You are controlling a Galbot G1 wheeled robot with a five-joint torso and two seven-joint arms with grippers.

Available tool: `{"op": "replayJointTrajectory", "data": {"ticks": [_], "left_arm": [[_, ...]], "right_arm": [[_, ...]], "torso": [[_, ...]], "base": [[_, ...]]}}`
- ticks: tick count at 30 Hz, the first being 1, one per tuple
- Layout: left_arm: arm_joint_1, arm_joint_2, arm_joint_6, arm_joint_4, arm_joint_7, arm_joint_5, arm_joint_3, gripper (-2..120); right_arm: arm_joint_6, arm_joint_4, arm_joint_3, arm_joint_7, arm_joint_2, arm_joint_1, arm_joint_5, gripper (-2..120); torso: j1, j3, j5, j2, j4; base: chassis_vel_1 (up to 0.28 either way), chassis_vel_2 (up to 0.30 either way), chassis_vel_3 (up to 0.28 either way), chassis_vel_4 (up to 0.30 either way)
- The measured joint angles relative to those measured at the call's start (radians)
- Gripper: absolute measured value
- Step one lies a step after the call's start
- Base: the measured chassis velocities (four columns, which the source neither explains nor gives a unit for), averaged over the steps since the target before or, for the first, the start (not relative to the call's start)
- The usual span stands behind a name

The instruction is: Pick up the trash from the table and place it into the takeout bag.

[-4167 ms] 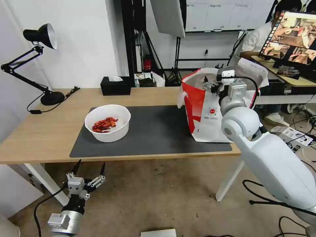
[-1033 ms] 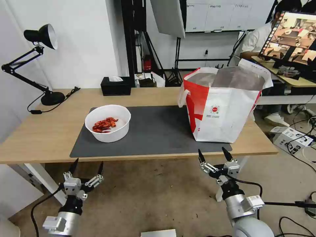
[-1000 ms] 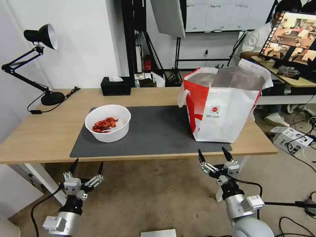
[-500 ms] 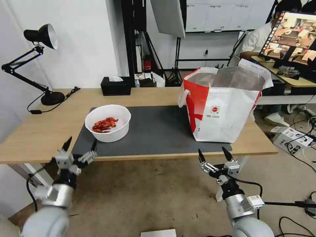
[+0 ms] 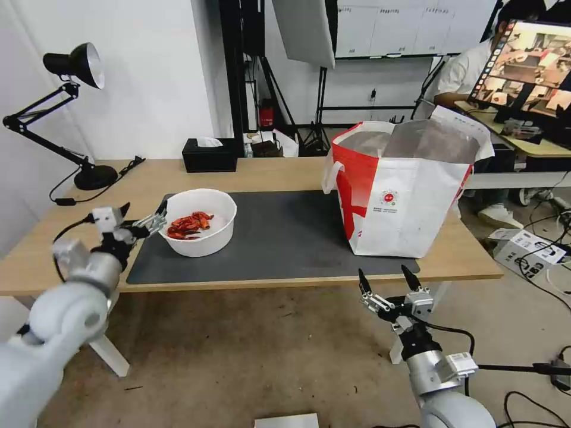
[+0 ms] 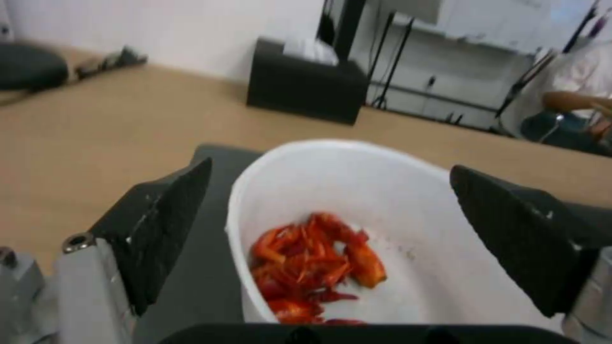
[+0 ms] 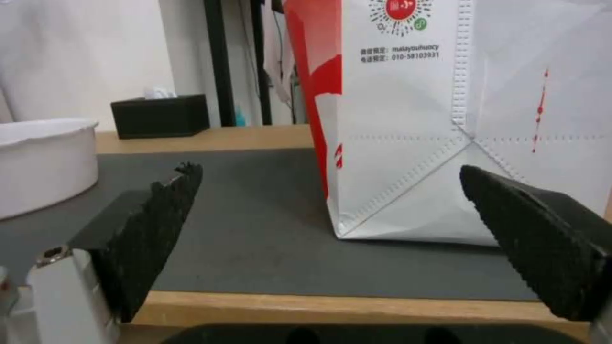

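Note:
The round bowl is wider than my open fingers can spread, so my left gripper should next grab its thin rim with one finger inside, to pick up the bowl.
A white round bowl (image 5: pixel 199 245) holding red shells (image 5: pixel 189 224) sits on the left part of the dark grey mat (image 5: pixel 285 238) on the light-wood table (image 5: pixel 267 169). My left gripper (image 5: pixel 144 208) hovers open just short of the bowl's left rim, neither finger inside the bowl. In the left wrist view, the left gripper (image 6: pixel 330 168) frames the bowl (image 6: pixel 395 191) and its shells (image 6: pixel 312 263). The white-and-red takeout bag (image 5: pixel 404 202) stands open on the mat's right end. My right gripper (image 5: pixel 383 274) hangs open below the table's front edge, facing the bag (image 7: pixel 446 143).
A black tissue box (image 5: pixel 208 156) stands at the table's back edge, and a black desk lamp (image 5: pixel 77 119) at the far left. Another desk with a monitor (image 5: pixel 529 65) is behind the bag. Cables and boxes lie on the floor at the right.
My left arm rose from below the table's front edge to the bowl's left rim. The right arm, which was over the bag 4.2 s ago, now stays low. Bowl and bag have not moved.

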Motion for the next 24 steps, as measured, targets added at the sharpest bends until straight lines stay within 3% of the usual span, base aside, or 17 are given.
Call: {"op": "replayJointTrajectory", "data": {"ticks": [2, 5, 10, 17, 24], "left_arm": [[-0.02, 0.0, 0.03, 0.012, -0.017, -0.026, 0.008, 100], [-0.052, -0.001, 0.117, 0.048, -0.102, -0.091, 0.002, 100], [-0.099, -0.002, 0.187, 0.099, -0.153, -0.124, 0.009, 100], [-0.184, -0.014, 0.26, 0.156, -0.16, -0.257, 0.033, 100], [-0.224, -0.02, 0.331, 0.186, -0.158, -0.316, 0.047, 100]], "right_arm": [[0.0, 0.0, 0.0, 0.0, 0.0, 0.0, 0.0, 100], [0.0, 0.0, 0.0, 0.0, 0.0, 0.0, 0.0, 100], [0.0, 0.0, 0.0, 0.0, 0.0, 0.0, 0.0, 100], [0.0, 0.0, 0.0, 0.0, 0.0, 0.0, 0.0, 100], [0.0, 0.0, 0.0, 0.0, 0.0, 0.0, 0.0, 100]], "torso": [[0.0, 0.0, 0.0, 0.0, 0.0], [0.0, 0.0, 0.0, 0.0, 0.0005], [0.0, 0.0, 0.0, 0.0, 0.0005], [0.0, 0.0, 0.0002, 0.0, 0.0003], [0.0, 0.0, 0.0001, 0.0, 0.0003]], "base": [[0.0, 0.0, 0.0, 0.0], [0.0, 0.0, 0.0, 0.0], [0.0, 0.0, 0.0, 0.0], [0.0, 0.0, 0.0, 0.0], [0.0, 0.0, 0.0, 0.0]]}}
